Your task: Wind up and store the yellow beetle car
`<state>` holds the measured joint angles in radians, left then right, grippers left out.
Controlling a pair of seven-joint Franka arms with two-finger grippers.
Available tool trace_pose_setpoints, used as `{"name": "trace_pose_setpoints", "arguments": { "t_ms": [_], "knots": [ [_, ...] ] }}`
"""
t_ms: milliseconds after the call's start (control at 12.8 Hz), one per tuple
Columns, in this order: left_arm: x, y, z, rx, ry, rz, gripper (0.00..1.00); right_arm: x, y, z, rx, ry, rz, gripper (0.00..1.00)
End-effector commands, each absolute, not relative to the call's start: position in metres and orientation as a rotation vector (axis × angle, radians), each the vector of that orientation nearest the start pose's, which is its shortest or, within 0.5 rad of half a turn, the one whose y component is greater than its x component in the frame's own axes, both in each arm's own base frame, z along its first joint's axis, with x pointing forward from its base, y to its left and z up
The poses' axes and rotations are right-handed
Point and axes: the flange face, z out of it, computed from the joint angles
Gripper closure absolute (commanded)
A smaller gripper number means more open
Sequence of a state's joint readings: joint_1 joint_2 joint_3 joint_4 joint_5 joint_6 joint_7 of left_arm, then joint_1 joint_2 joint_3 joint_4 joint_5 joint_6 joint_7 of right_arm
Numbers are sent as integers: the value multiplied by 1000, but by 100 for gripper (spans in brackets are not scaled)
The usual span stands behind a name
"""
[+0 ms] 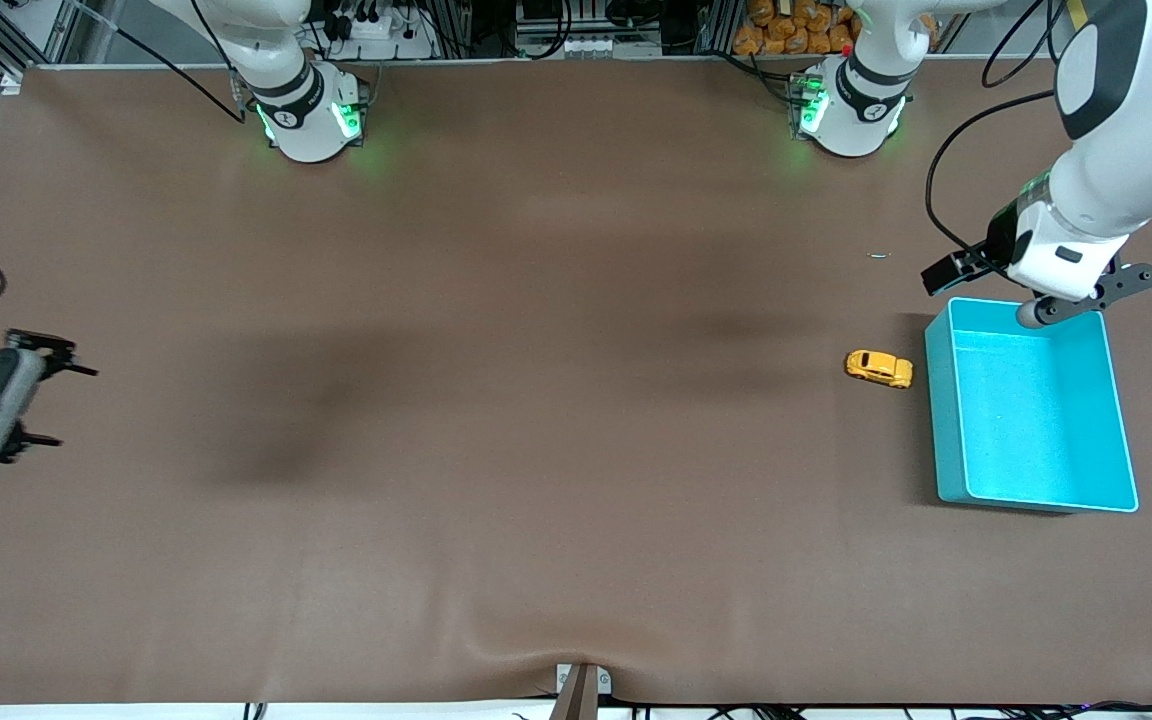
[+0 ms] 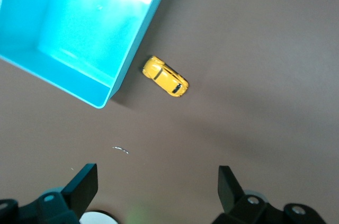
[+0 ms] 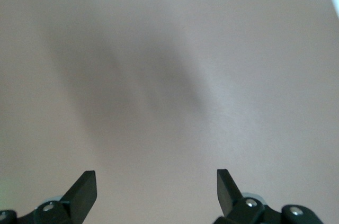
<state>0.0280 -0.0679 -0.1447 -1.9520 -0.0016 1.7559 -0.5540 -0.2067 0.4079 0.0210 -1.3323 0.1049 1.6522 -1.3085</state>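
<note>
The yellow beetle car [image 1: 879, 367] should go into the teal bin [image 1: 1031, 410], so my left gripper should pick the car up by its door sides next.
The yellow beetle car [image 1: 879, 367] stands on the brown table right beside the teal bin [image 1: 1031, 410], on the bin's side toward the right arm's end. The bin is empty. My left gripper [image 1: 1086, 295] is open and empty, up in the air over the bin's edge nearest the robot bases. In the left wrist view the car [image 2: 165, 76] lies by the bin's [image 2: 79, 28] corner, well ahead of my open left gripper [image 2: 158, 181]. My right gripper [image 1: 61, 400] is open and empty, waiting over bare table at the right arm's end [image 3: 156, 181].
A small silvery scrap [image 1: 880, 255] lies on the table between the car and the left arm's base; it also shows in the left wrist view [image 2: 121, 150]. A bracket [image 1: 581, 690] sits at the table's edge nearest the front camera.
</note>
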Motion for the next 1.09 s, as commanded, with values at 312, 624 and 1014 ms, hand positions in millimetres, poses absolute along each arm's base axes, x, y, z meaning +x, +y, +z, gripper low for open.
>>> {"name": "trace_pose_setpoints", "arguments": {
  "t_ms": [312,624,1014],
  "knots": [
    [499,-49,402,-2750,-1433,116,0,629,-36,606,-2892,-897,-42,0],
    [509,-42,338,-2587,-1730,101,0,610,-6,635,-3021,-497,-8,0],
    [499,-27,261,-2490,-1955,27,0,566,-2,672,-3061,-316,-59,0]
  ]
}}
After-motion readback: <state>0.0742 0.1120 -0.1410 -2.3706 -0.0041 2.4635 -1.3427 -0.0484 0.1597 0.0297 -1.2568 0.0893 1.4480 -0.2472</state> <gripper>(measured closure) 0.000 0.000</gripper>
